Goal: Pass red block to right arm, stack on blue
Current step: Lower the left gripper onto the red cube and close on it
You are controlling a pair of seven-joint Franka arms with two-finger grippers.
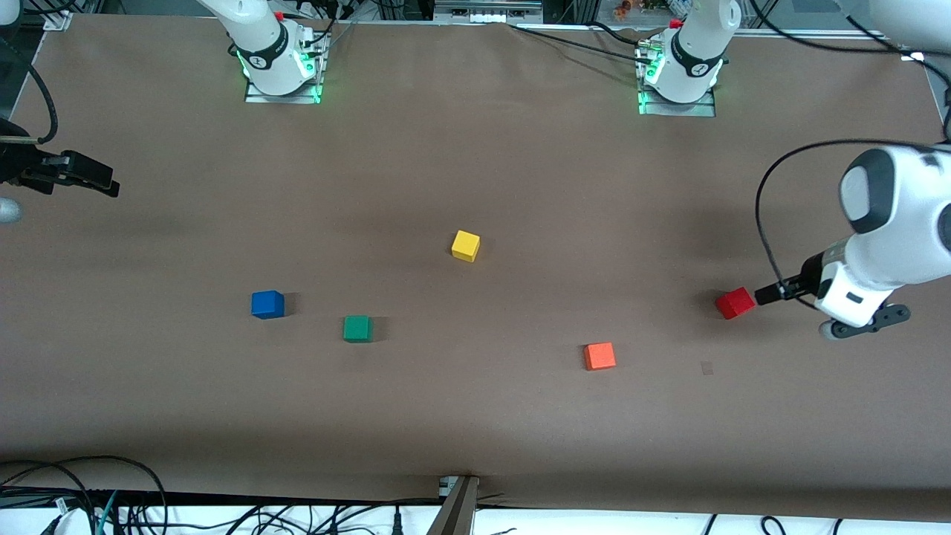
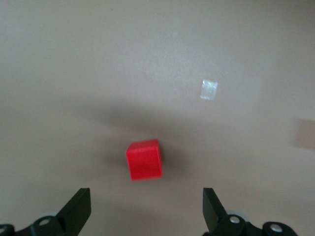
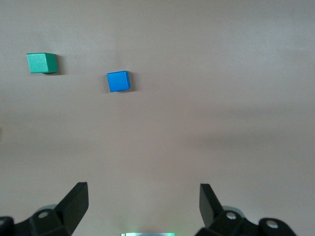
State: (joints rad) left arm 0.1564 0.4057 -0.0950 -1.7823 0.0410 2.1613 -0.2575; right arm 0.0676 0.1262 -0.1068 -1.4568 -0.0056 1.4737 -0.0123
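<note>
My left gripper grabs two opposite sides of the red block next. Then my right gripper grabs the red block for stacking.
The red block lies on the brown table near the left arm's end. In the left wrist view the red block sits just ahead of the gap between the fingers. My left gripper hovers beside it, open and empty, touching nothing. The blue cube lies toward the right arm's end. My right gripper waits at the right arm's end of the table, open and empty, well away from the blue cube.
A green cube lies beside the blue one. A yellow cube sits mid-table. An orange cube lies nearer the front camera than the red block. A small tape patch is on the table.
</note>
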